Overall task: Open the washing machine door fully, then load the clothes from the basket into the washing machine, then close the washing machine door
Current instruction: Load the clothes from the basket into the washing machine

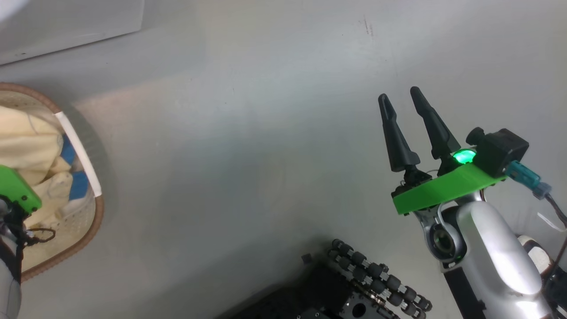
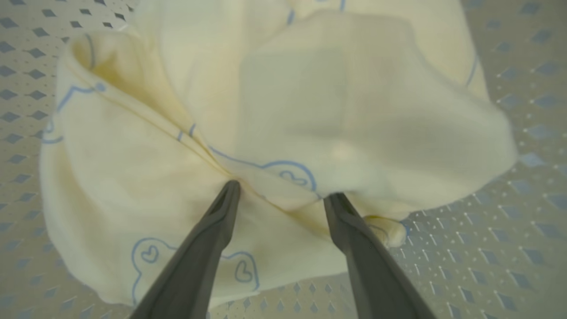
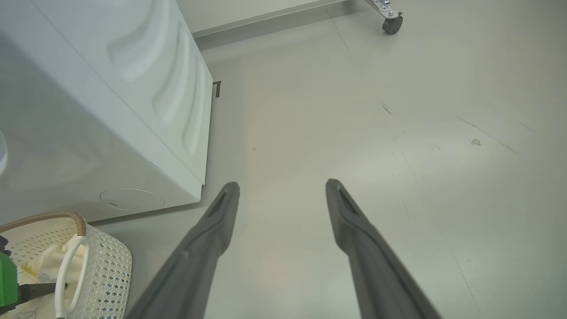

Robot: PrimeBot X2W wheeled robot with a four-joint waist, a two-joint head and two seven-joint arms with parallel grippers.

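Observation:
My left gripper is to grab the clothes next by the raised bear-print fold (image 2: 284, 190), since the cloth (image 2: 114, 196) around that fold lies slack and spread across the basket.
The cream basket (image 1: 95, 221) with its brown rim stands at the head view's left edge, holding the pale cream-yellow clothes (image 1: 31, 146) with blue patches. In the left wrist view my left gripper (image 2: 282, 197) is open inside the basket (image 2: 509, 248), both fingertips pressed into a fold of the bear-print clothes (image 2: 310, 110). My right gripper (image 1: 399, 94) hangs open over bare floor at the right, holding nothing. The right wrist view shows the right gripper (image 3: 282, 186), the white washing machine (image 3: 133, 110) seen from its side, and the basket (image 3: 106, 266) at lower left. The washing machine door is out of view.
The robot's dark wheeled base (image 1: 354, 288) sits at the bottom of the head view. A white panel (image 1: 66, 26) lies at top left. A caster wheel (image 3: 392, 24) of some cart stands far across the grey floor in the right wrist view.

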